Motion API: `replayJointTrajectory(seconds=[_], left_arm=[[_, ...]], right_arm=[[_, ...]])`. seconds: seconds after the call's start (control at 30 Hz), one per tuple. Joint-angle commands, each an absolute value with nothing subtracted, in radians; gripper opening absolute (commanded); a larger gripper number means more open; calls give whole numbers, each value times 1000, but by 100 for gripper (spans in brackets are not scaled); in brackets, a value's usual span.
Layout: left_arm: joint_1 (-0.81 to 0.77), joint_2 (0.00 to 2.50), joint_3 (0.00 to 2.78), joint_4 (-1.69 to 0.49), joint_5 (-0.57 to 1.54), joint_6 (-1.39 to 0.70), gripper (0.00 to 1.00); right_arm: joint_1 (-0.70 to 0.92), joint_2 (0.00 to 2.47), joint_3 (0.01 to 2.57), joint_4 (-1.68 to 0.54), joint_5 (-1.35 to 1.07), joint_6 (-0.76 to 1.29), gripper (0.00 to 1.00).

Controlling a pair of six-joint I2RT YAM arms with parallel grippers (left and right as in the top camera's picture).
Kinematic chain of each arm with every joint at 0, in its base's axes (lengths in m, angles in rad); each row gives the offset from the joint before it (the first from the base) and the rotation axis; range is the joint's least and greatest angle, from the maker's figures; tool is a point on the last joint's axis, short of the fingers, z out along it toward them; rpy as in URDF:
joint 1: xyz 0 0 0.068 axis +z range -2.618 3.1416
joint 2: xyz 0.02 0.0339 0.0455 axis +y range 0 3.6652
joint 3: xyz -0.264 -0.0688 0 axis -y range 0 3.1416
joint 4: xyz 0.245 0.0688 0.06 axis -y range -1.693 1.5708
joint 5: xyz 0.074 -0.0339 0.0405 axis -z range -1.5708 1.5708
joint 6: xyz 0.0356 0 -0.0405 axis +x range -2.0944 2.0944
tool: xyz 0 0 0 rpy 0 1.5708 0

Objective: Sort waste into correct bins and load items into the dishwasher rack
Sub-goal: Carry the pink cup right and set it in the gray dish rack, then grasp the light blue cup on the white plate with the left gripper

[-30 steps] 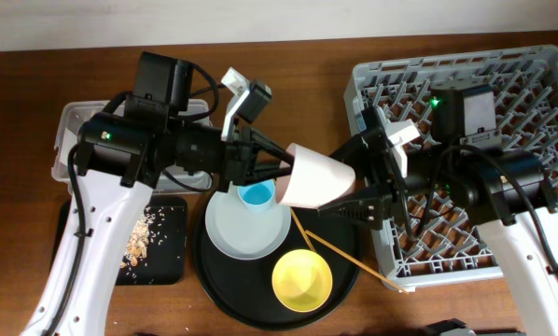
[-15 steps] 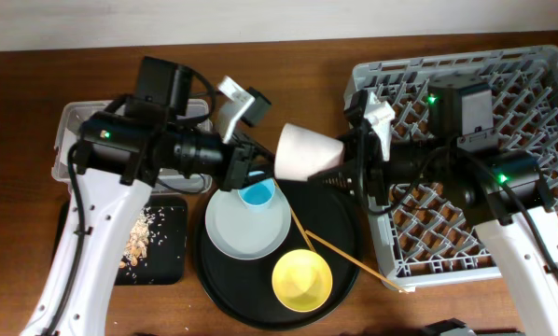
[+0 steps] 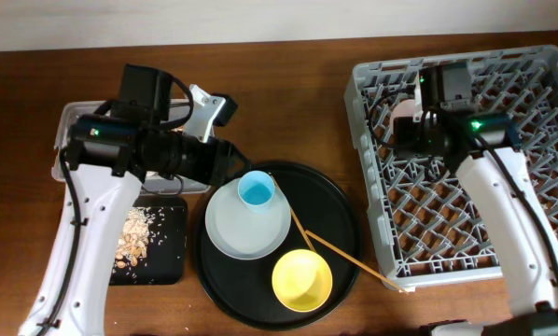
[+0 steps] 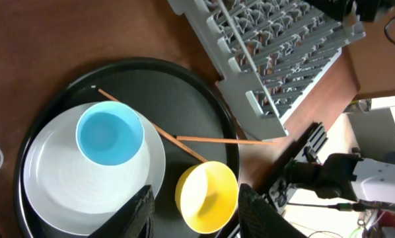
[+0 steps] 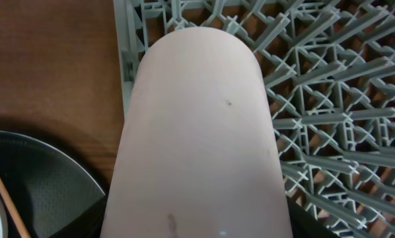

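The pink cup hangs with its far end [image 3: 406, 111] [image 5: 197, 41] above the tips of the dishwasher rack's wires, so my right gripper should keep holding it and first lower it about 7 cm and move it about 3 cm outward, then let go of it among those wires.
My right gripper [image 3: 417, 131] is shut on the small pink cup [image 3: 402, 119] and holds it over the back left part of the grey dishwasher rack [image 3: 503, 233]. The cup [image 5: 201, 125] fills the right wrist view, with the rack [image 5: 336, 99] under it. My left gripper [image 3: 228, 161] is open and empty, just left of the light-blue cup [image 3: 257, 189]. That cup stands on the pale plate [image 3: 242, 233]. The yellow bowl [image 3: 302, 278] and the chopsticks [image 3: 340, 252] lie on the round tray. In the left wrist view my left gripper [image 4: 197, 215] hangs above the bowl [image 4: 206, 195], plate [image 4: 65, 192] and blue cup [image 4: 109, 132]. Tissue and wrapper are hidden.
The large round black tray [image 3: 344, 210] lies between the arms. The shallow black rectangular tray [image 3: 167, 261] holds tan food scraps [image 3: 139, 235] at the left front. The clear tub [image 3: 66, 126] sits behind it, mostly covered by my left arm.
My right gripper has carried the pink cup from above the round tray to the right, over the rack. My left gripper has let go of it and drawn back to the left.
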State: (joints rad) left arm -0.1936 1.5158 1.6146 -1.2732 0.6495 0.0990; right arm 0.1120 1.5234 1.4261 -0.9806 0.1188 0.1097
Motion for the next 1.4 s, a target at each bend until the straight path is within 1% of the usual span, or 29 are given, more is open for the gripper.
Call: replayJointTrajectory(seconds=[0.0, 0.13, 0.17, 0.2, 0.33, 0.43, 0.47, 0.53, 0.57, 0.6, 0.63, 0.7, 0.73, 0.8, 0.87, 0.93, 1.0, 1.07, 1.17, 1.3, 1.33, 1.37], left_arm=[[-194, 1510, 1595, -1257, 646, 91, 40], [-194, 1510, 1595, -1254, 646, 91, 40], [-194, 1510, 1595, -1254, 646, 91, 40], [-194, 1510, 1595, -1254, 646, 91, 41], [-194, 1510, 1595, -1254, 646, 91, 40], [-194, 1510, 1595, -1254, 634, 91, 40], [-194, 1510, 1595, -1255, 580, 86, 39], [-194, 1510, 1595, -1254, 406, -45, 39], [-193, 1510, 1595, -1254, 313, -128, 39], [-194, 1510, 1595, -1253, 221, -227, 40], [-194, 1510, 1594, -1253, 200, -278, 45], [-194, 1510, 1578, -1250, 201, -300, 47], [-194, 1510, 1547, -1250, 202, -300, 47], [-202, 1510, 1427, -1222, 205, -329, 46], [-241, 1510, 1324, -1144, 205, -329, 46], [-275, 1511, 1238, -1045, 205, -359, 46], [-327, 1511, 1130, -888, 205, -451, 45], [-385, 1511, 1047, -751, 189, -466, 45], [-400, 1511, 1009, -714, 62, -554, 45], [-402, 1517, 1008, -693, 42, -554, 45], [-402, 1525, 1008, -682, 40, -554, 38], [-402, 1535, 1008, -681, 40, -554, 34]], right_arm=[[110, 1595, 1436, -952, 109, 125, 41], [110, 1721, 1436, -903, 90, 125, 42], [110, 1741, 1436, -896, 91, 125, 52], [110, 1746, 1436, -889, 91, 125, 54], [110, 1745, 1436, -892, 90, 125, 99], [110, 1711, 1450, -902, 81, 125, 99], [111, 1665, 1476, -943, 40, 124, 99], [111, 1524, 1518, -1131, -144, 52, 99], [111, 1470, 1518, -1203, -194, 41, 99], [111, 1420, 1515, -1316, -299, 30, 99], [113, 1413, 1514, -1409, -382, 30, 95], [160, 1414, 1467, -1459, -388, 22, 83], [202, 1414, 1415, -1441, -385, 22, 80], [280, 1414, 1288, -1334, -382, 23, 70], [306, 1414, 1233, -1259, -382, 23, 70], [308, 1414, 1229, -1240, -381, 23, 70], [308, 1414, 1229, -1233, -358, 23, 70], [308, 1414, 1228, -1233, -336, 23, 70], [308, 1414, 1229, -1233, -336, 23, 71], [308, 1414, 1229, -1232, -336, 23, 71], [308, 1414, 1229, -1232, -336, 23, 71], [308, 1414, 1229, -1232, -336, 23, 71]])
